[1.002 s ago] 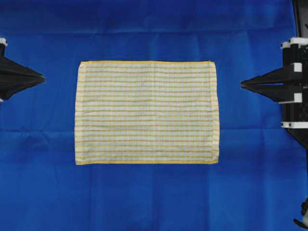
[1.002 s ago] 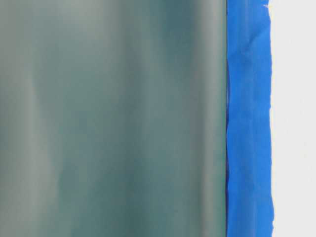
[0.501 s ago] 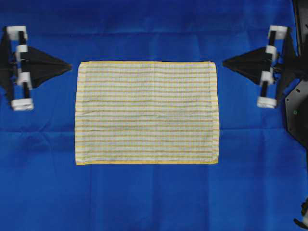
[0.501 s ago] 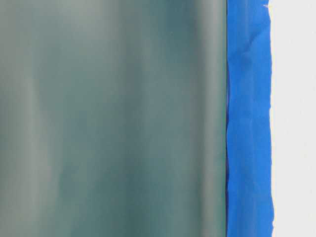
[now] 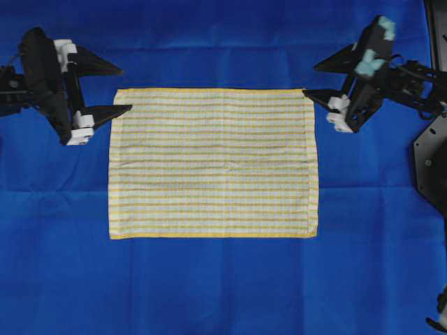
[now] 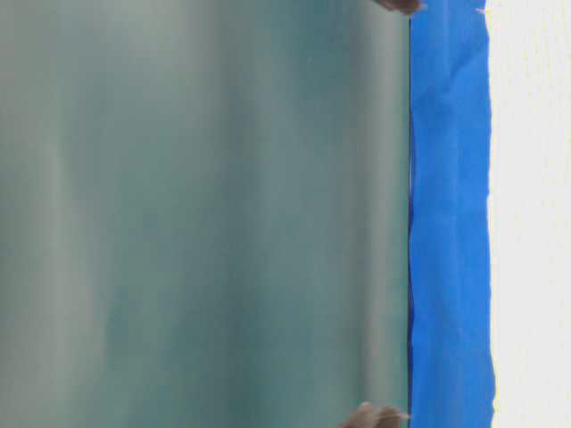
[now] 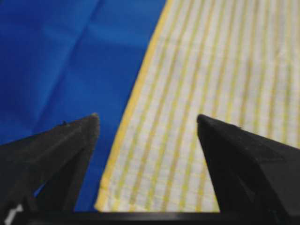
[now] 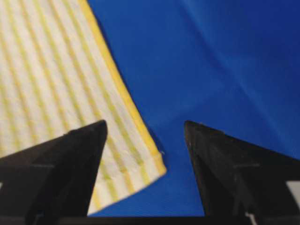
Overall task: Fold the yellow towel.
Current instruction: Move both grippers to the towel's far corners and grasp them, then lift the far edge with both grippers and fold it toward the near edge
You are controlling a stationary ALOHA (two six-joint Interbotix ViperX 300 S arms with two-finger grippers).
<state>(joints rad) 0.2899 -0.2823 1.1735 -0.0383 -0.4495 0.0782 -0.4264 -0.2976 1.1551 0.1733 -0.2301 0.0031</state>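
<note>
The yellow towel's striped middle (image 5: 215, 164) lies flat. My right gripper will next grab the towel by its hem corner (image 5: 305, 92) to fold it.
The yellow towel (image 5: 213, 162) lies flat and spread out on the blue cloth, striped side up, with a yellow hem along its far and near edges. My left gripper (image 5: 126, 89) is open at the towel's far left corner, one finger over the blue cloth and one over the towel's left edge. In the left wrist view that corner of the towel (image 7: 211, 70) shows between the spread jaws of the left gripper (image 7: 148, 117). My right gripper (image 5: 309, 80) is open at the far right corner. The right wrist view shows the towel (image 8: 47, 70) with its corner between the parted jaws of the right gripper (image 8: 146, 123). Neither gripper holds anything.
A large blue cloth (image 5: 223, 293) covers the table under and around the towel. The right arm's dark body (image 5: 429, 160) stands along the right edge. The table-level view is mostly a blurred grey-green surface, with a strip of the blue cloth (image 6: 451, 214).
Both grippers were shut and out at the table's sides. They have moved in to the towel's far corners and opened wide. The towel has not moved.
</note>
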